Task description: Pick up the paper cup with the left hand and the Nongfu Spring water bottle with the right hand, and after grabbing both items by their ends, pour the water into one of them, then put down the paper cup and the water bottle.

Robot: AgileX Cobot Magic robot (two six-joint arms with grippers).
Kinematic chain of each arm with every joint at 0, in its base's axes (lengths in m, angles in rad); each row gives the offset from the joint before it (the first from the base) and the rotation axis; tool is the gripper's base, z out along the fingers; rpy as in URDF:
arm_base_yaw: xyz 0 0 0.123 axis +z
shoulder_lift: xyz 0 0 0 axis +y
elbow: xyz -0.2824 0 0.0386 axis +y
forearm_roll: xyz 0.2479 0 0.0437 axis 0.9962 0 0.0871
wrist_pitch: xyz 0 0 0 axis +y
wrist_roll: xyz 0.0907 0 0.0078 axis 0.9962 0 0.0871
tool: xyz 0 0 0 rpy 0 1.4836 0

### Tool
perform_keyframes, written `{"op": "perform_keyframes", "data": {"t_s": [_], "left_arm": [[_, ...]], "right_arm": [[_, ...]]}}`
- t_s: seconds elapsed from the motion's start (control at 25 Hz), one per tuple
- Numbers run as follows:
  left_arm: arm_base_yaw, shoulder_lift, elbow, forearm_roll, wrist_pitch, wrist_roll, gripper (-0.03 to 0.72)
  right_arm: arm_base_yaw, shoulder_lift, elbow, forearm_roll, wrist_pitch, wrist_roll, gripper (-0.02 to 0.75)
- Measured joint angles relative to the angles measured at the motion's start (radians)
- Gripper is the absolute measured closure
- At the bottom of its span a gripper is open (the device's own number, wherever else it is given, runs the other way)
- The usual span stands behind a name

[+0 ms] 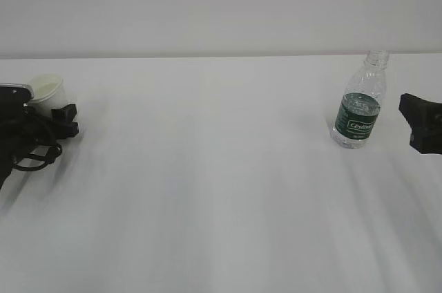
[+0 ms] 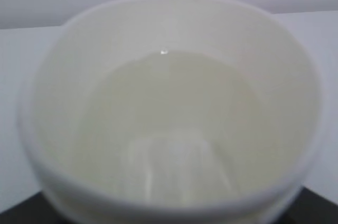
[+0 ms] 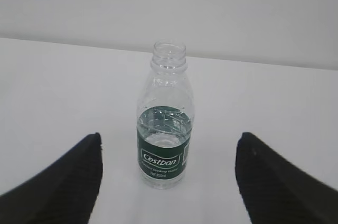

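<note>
The low end of the cup between my left gripper's fingers rests on the white tabletop and the cup would stand, so it is time to release the paper cup [image 1: 47, 90].
The paper cup [image 1: 47, 90] is at the far left, low between the black fingers of my left gripper [image 1: 69, 119], which is shut on it. In the left wrist view the paper cup [image 2: 169, 102] fills the picture, with clear water [image 2: 174, 123] in its bottom. Only dark bits of the fingers [image 2: 13, 216] show at the lower corners. The Cestbon water bottle [image 1: 359, 103] stands upright and capless at the right, water [image 3: 161, 140] up to its green label. My right gripper [image 1: 409, 124] is open, just right of the bottle and apart from it. The wrist view shows the bottle [image 3: 163, 129] beyond the spread gripper [image 3: 169, 137].
The white table [image 1: 221, 196] runs between the cup and the bottle, with a pale wall [image 1: 221, 3] behind it. Black cables [image 1: 31, 151] hang off the left arm near the table's left edge.
</note>
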Motion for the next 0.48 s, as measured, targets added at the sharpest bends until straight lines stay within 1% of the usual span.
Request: {"op": "perform_keyframes", "data": {"t_s": [0.24,0.32,0.48], "left_arm": [[0.0,0.0,0.0,0.003,-0.016,0.0,0.23],[0.0,0.0,0.0,0.014,-0.016,0.0,0.202],[0.0,0.0,-0.004,0.016,-0.027,0.001,0.108]], "right_arm": [[0.0,0.0,0.0,0.0,0.004,0.0,0.15],[0.0,0.0,0.0,0.0,0.008,0.0,0.15],[0.0,0.0,0.0,0.0,0.014,0.0,0.15]]}}
